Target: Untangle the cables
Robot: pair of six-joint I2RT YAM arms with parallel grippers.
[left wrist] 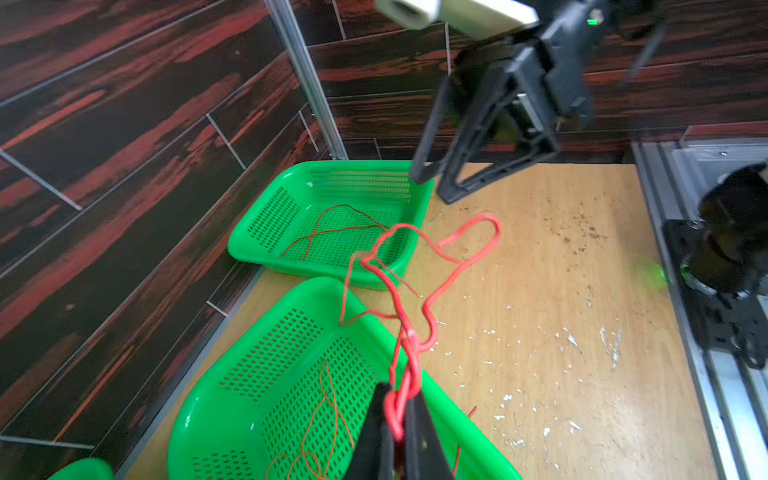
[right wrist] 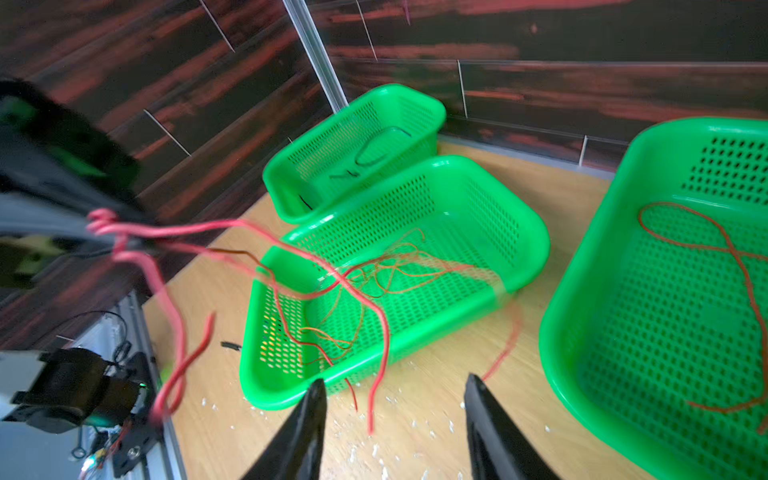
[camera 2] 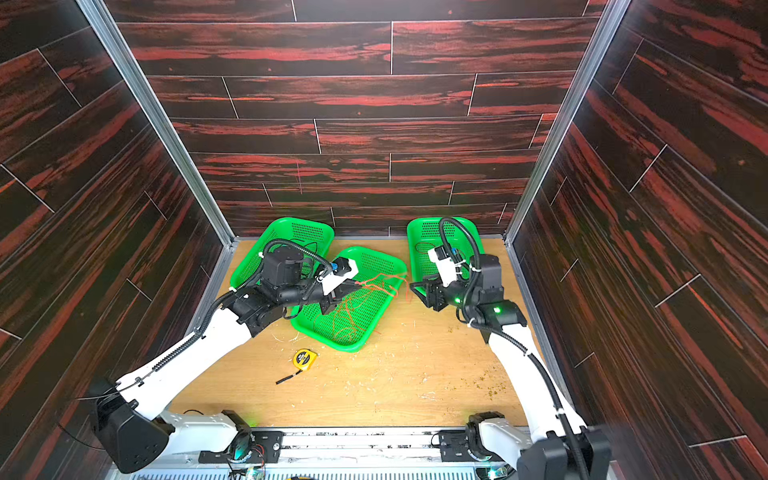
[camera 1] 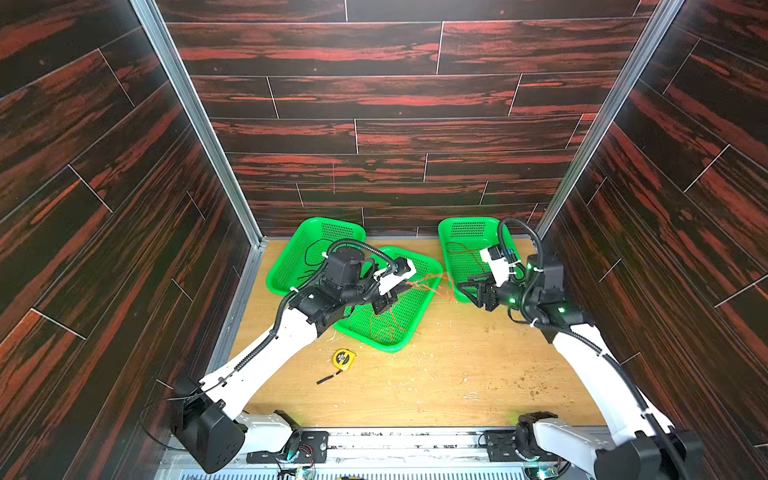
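Observation:
The right gripper grips the red cable by a dangling loose end next and pulls the cable untangled, while the bunch stays in the left gripper.
My left gripper is shut on a bunched red cable and holds it above the right edge of the middle green basket. The red cable's loops and loose ends hang toward the table between that basket and my right gripper. The right gripper is open with nothing between its fingers, a short way from the dangling ends. A thin orange cable lies tangled in the middle basket. A black cable lies in the far-left basket.
A third green basket at the back right holds a thin reddish wire. A yellow tape measure and a short black stick lie on the wooden table in front of the middle basket. Dark panelled walls enclose three sides.

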